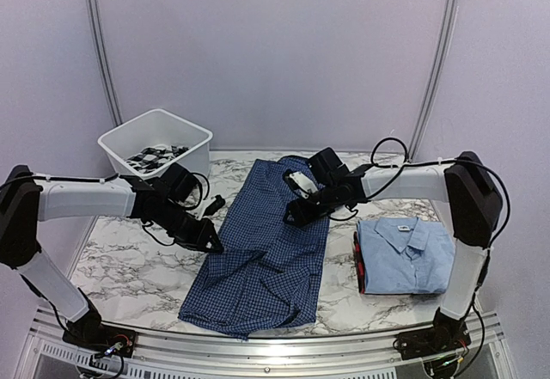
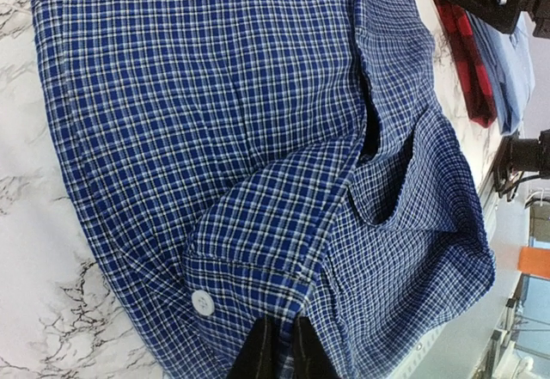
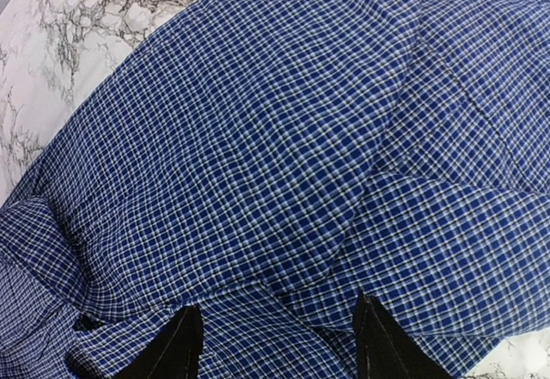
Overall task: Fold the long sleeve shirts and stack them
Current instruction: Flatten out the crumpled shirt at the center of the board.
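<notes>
My right gripper grabs the dark blue checked shirt's other sleeve by its loose end edge (image 1: 298,225) (image 3: 282,320) next, to pull it outward for folding.
The dark blue checked long sleeve shirt (image 1: 266,254) lies spread along the middle of the marble table. At its left edge my left gripper (image 1: 210,243) is shut on a fold of the sleeve cuff (image 2: 258,263), beside a white button (image 2: 203,302); cloth shows between its fingertips (image 2: 262,349). Over the upper right part of the same shirt (image 3: 284,138) my right gripper (image 1: 296,213) stands open, fingers wide apart just above the cloth (image 3: 277,326). The light blue long sleeve shirt (image 1: 404,254) lies folded at the right, collar and white label facing up.
A white bin (image 1: 193,134) with black-and-white checked cloth stands at the back left. Something red (image 1: 358,267) lies under the light blue shirt. The table's metal front rail (image 1: 275,345) runs along the near edge.
</notes>
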